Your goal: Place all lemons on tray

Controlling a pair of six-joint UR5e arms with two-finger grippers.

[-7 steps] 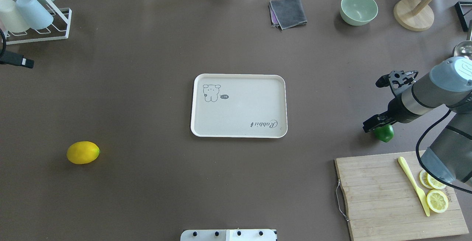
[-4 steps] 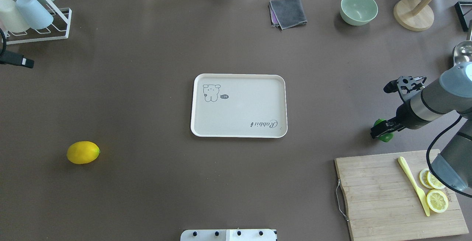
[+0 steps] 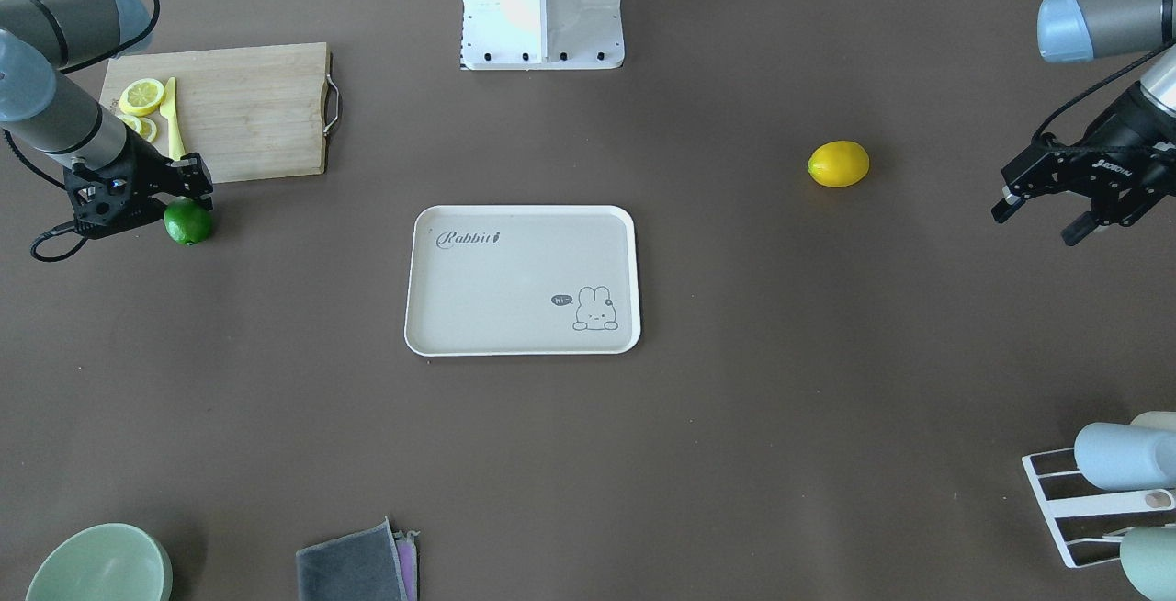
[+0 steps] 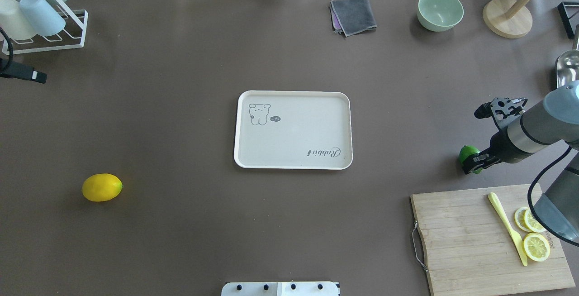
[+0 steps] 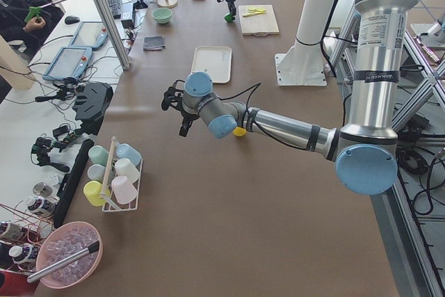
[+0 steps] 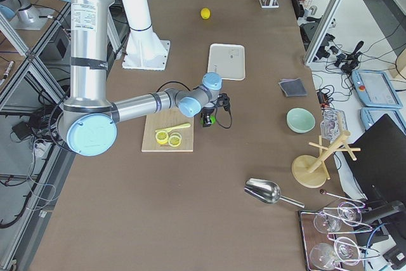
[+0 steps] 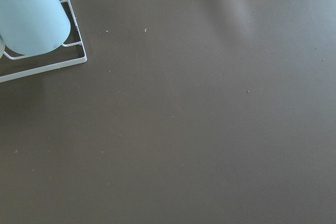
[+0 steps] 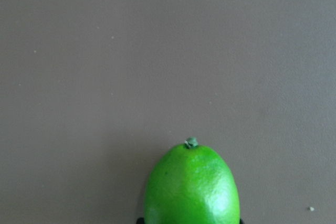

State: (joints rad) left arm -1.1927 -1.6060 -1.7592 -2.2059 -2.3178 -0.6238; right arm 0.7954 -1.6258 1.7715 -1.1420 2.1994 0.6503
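The right gripper already holds the green lemon by its plump middle (image 3: 187,221) and needs to carry it over to the tray next, to get it onto the tray (image 3: 523,280).
The green lemon (image 4: 466,153) lies on the table right of the tray, just beyond the cutting board. My right gripper (image 4: 473,163) is low over it, jaws closed, with the lemon (image 3: 188,223) held between its fingertips. The lemon fills the bottom of the right wrist view (image 8: 192,187). The yellow lemon (image 4: 102,187) lies alone at the front left. The cream tray (image 4: 293,92) with the "Rabbit" script sits empty in the middle. My left gripper (image 3: 1075,215) hangs open and empty at the table's left edge, far from the yellow lemon (image 3: 838,164).
A wooden cutting board (image 4: 461,237) with lemon slices (image 4: 536,246) and a yellow knife (image 4: 506,227) sits at the front right. A green bowl (image 4: 440,10), grey cloth (image 4: 353,15) and wooden stand (image 4: 506,17) line the far edge. A cup rack (image 4: 45,38) is far left.
My right gripper has moved right and to the front onto the green lemon, whose left side now shows. The left arm has shifted slightly. The yellow lemon and the tray have not moved.
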